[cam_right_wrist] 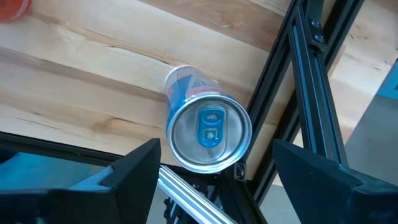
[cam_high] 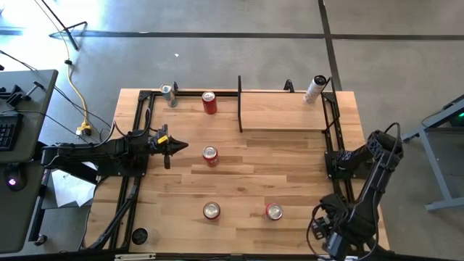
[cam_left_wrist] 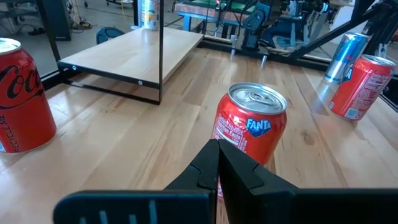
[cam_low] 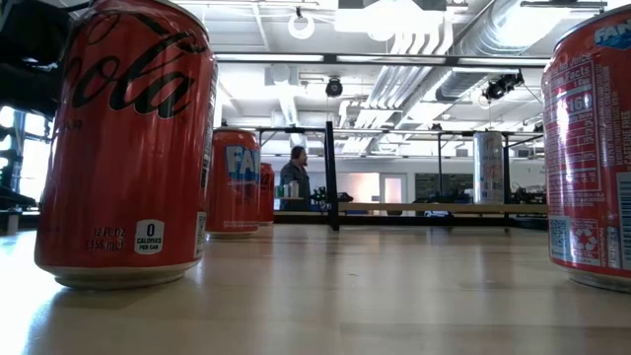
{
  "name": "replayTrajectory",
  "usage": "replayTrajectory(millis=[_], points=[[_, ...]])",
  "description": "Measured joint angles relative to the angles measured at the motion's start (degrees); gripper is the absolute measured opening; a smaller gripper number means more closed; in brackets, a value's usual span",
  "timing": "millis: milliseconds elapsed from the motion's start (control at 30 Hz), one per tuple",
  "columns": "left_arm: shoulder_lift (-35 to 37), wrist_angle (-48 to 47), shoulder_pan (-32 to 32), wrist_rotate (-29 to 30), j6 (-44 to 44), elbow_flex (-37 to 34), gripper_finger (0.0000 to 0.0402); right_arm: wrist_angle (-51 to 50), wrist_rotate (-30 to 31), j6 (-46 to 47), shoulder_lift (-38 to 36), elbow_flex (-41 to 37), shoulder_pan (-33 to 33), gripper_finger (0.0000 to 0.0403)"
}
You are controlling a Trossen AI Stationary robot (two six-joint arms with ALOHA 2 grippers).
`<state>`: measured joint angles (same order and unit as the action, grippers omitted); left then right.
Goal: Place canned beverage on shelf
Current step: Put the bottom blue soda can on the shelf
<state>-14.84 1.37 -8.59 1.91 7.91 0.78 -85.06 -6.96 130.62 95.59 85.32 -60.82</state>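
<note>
The silver-and-blue can needs to go on the shelf. My right gripper should next grab the can by its side under the can's top rim [cam_right_wrist: 176,107].
The shelf [cam_high: 283,110] is a low light-wood ledge at the far right, with an upright black divider [cam_high: 240,104] at its left end. A slim white can [cam_high: 315,89] stands at its far right corner. My left gripper [cam_high: 181,147] is shut and hovers just left of a red Fanta can [cam_left_wrist: 249,127] at mid table, apart from it. My right gripper [cam_right_wrist: 216,149] is open at the near right corner, pointing down over an upright silver-and-blue can [cam_right_wrist: 208,134]. Its fingers stand on either side of the can without touching it.
A red Coca-Cola can [cam_high: 209,103] and a silver can [cam_high: 169,93] stand at the far left of the divider. Two red cans [cam_high: 211,210] [cam_high: 273,211] stand near the front edge. Black frame rails [cam_high: 333,130] run along the table's left and right sides.
</note>
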Motion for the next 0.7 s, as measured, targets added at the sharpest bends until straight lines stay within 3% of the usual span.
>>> replayTrajectory(millis=[300,700], points=[[-0.01,-0.04,0.00,0.00,0.01,0.00,0.0000,0.25,1.73,0.72,0.00,-0.32,-0.21,0.0295],[0.00,-0.09,-0.01,-0.02,0.71,0.00,0.0000,16.32,-0.67,-2.66,-0.27,-13.39,0.07,0.0295]])
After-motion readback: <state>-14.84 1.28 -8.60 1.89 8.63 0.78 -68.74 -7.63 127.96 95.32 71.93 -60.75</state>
